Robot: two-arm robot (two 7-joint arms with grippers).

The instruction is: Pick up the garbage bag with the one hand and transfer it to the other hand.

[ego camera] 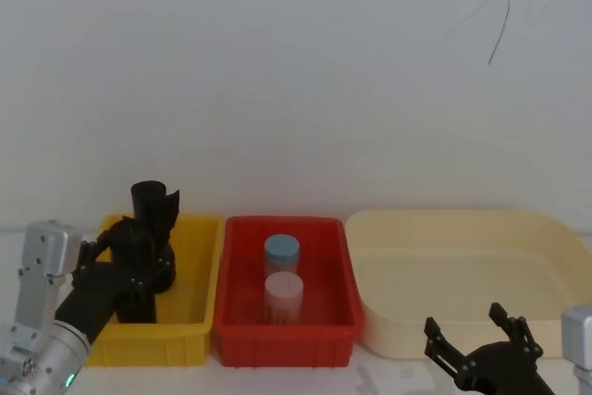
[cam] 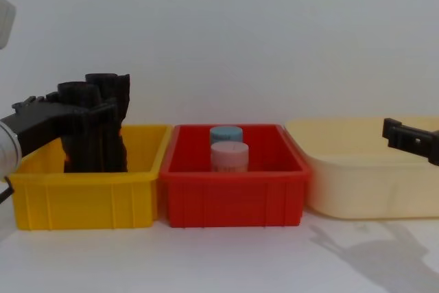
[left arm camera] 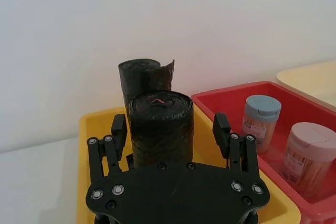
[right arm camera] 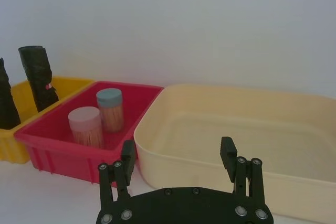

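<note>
The yellow bin's sides are close around the lower half of the garbage bag. My left gripper next needs to grab the garbage bag by its upper end.
The garbage bag (left arm camera: 160, 129), a black crinkled cylindrical roll, stands upright in the yellow bin (ego camera: 194, 321) at the left. Just behind it stands a second black roll (left arm camera: 144, 74) with a ragged side edge. My left gripper (left arm camera: 169, 127) is open and straddles the garbage bag (ego camera: 135, 232), one finger (left arm camera: 118, 128) close to its side and the other finger (left arm camera: 221, 127) a small gap away. In the chest view the left gripper (cam: 65, 111) reaches in around the bag (cam: 86, 145). My right gripper (ego camera: 476, 335) hangs open and empty, low in front of the cream tub.
A red bin (ego camera: 231, 321) in the middle holds a blue-lidded jar (ego camera: 282, 252) and a pink-lidded jar (ego camera: 284, 291). A large empty cream tub (ego camera: 462, 228) stands to the right. A white wall runs behind the bins.
</note>
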